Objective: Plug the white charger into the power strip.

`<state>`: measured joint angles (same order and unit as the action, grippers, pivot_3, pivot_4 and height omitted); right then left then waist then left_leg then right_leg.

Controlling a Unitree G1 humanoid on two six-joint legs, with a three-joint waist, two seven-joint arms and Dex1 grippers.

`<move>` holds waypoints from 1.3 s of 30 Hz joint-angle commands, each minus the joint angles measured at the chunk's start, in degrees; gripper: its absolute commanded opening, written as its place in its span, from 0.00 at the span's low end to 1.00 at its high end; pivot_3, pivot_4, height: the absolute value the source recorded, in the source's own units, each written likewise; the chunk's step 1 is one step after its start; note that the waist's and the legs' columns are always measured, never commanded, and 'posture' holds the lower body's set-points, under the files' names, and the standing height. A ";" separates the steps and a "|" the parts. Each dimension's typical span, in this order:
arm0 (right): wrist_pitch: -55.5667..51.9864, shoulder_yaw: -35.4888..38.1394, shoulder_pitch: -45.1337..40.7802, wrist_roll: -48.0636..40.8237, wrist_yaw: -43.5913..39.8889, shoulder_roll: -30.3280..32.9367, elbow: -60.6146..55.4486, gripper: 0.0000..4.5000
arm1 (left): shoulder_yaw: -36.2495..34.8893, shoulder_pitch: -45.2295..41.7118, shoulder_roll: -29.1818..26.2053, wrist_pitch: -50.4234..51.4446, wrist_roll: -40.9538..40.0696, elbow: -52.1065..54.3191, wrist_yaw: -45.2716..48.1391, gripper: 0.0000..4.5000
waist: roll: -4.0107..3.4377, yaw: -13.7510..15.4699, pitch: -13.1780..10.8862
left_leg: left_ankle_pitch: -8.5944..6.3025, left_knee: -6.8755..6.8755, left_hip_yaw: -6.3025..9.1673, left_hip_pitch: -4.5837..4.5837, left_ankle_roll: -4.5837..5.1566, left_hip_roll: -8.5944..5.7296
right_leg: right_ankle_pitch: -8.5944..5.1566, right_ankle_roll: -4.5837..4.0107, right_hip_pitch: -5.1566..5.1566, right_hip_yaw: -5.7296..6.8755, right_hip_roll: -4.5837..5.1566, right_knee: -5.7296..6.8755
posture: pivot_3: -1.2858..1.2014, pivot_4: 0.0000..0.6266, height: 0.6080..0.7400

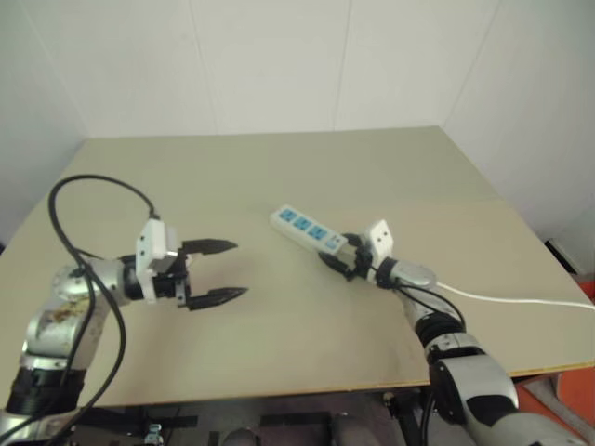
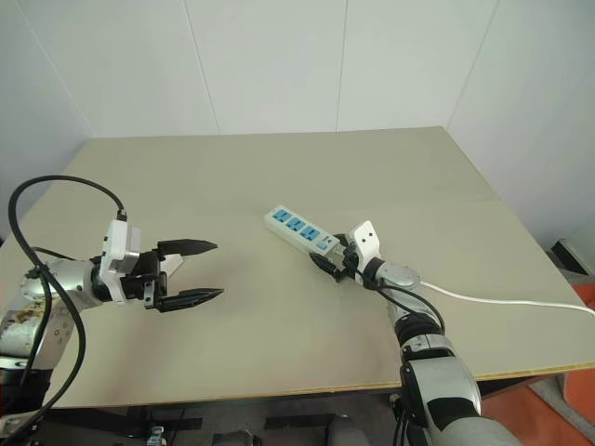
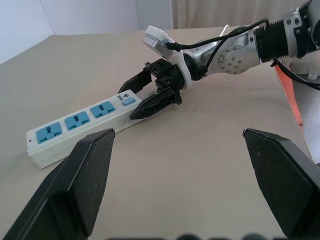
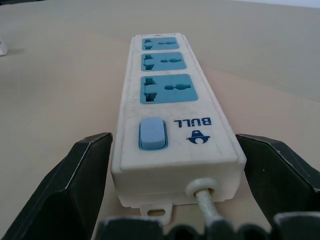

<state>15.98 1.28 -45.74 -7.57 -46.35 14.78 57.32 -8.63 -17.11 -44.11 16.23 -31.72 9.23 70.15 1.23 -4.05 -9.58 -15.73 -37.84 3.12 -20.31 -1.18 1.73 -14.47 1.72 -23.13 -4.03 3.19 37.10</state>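
Note:
The power strip (image 1: pixel 302 226) is long but narrow across, so the robot's right gripper should take it next by the sides at its switch end (image 1: pixel 334 245).
The power strip (image 1: pixel 302 226) is a long white bar with three blue socket faces, lying flat at mid-table. Its thin white cord (image 1: pixel 502 299) trails off to the right. My right gripper (image 1: pixel 339 260) is open and low at the strip's cord end. One black finger (image 4: pixel 92 165) stands on each side of the switch end, close to the strip's walls. My left gripper (image 1: pixel 237 269) hovers over the table's left side, open and empty, pointing toward the strip from a distance. The white charger is partly in view by my left gripper.
The beige table (image 1: pixel 279 167) is bare around the strip. Its front edge (image 1: pixel 307 390) runs just below both arms. White walls close the back and right. A black cable (image 1: pixel 93 186) loops over my left arm.

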 commanded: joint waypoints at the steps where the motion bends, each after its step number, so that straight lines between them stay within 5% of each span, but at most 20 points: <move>1: 1.41 0.98 -1.65 -0.32 -0.39 -0.08 0.24 1.00 | -0.75 0.24 0.33 -1.00 -0.60 1.41 -0.52 1.00 | 0.00 0.00 0.00 | 0.00 0.00 0.00 0.00 0.00 0.00 | 0.00 0.00 0.00 0.00 0.00 0.00 | 0.52 0.24 1.00; 5: 0.55 1.56 -2.26 -0.91 -0.92 -0.29 1.67 1.00 | -0.77 0.14 0.50 -1.08 -0.46 1.25 -0.55 1.00 | 0.00 0.00 0.00 | 0.00 0.00 0.00 0.00 0.00 0.00 | 0.00 0.00 0.00 0.00 0.00 0.00 | 0.52 0.24 1.00; 9: 1.14 2.76 -2.55 -1.37 -0.21 -0.57 2.77 0.76 | -0.69 0.24 0.53 -1.20 -0.33 1.17 -0.55 1.00 | 0.00 0.00 0.00 | 0.00 0.00 0.00 0.00 0.00 0.00 | 0.00 0.00 0.00 0.00 0.00 0.00 | 0.52 0.24 1.00; 18: 2.07 3.41 -0.66 -2.02 -2.53 -0.39 0.24 0.76 | -0.01 -0.25 1.07 -1.01 -0.35 1.03 -0.42 1.00 | 0.00 0.00 0.00 | 0.00 0.00 0.00 0.00 0.00 0.00 | 0.00 0.00 0.00 0.00 0.00 0.00 | 0.52 0.24 1.00; 23: 0.43 2.27 5.67 -2.82 -7.39 1.86 -10.43 0.76 | -0.08 -0.99 0.80 -1.42 -0.27 -0.29 0.51 1.00 | 0.00 0.19 0.00 | 0.00 0.01 0.01 -0.03 0.00 0.00 | 0.00 0.00 0.00 0.01 0.01 -0.02 | 0.52 0.24 1.00; 32: -14.85 -2.46 27.99 -13.24 -23.70 11.22 -46.82 0.76 | 1.44 -8.48 -1.14 2.68 3.00 -3.51 -4.12 1.00 | -0.01 0.75 -0.03 | 0.00 0.00 0.03 -0.01 0.00 -0.01 | -0.01 0.03 0.04 0.04 0.00 -0.02 | 0.52 0.24 1.00; 39: -17.27 -6.33 29.58 -12.28 -25.46 12.33 -50.59 0.76 | 7.96 -19.11 -2.31 18.82 11.04 -2.06 -17.02 1.00 | 0.04 0.20 -0.05 | 0.00 0.00 0.08 0.02 0.00 -0.02 | 0.01 0.10 0.07 0.02 -0.07 -0.01 | 0.52 0.24 1.00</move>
<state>-1.42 -5.04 -14.90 -19.18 -71.89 27.44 8.56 -0.82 -34.31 -45.23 31.62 -22.15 5.36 55.81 1.28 -3.85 -9.63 -15.74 -37.84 3.19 -20.29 -1.18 1.71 -14.46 1.82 -23.08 -4.02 3.12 37.07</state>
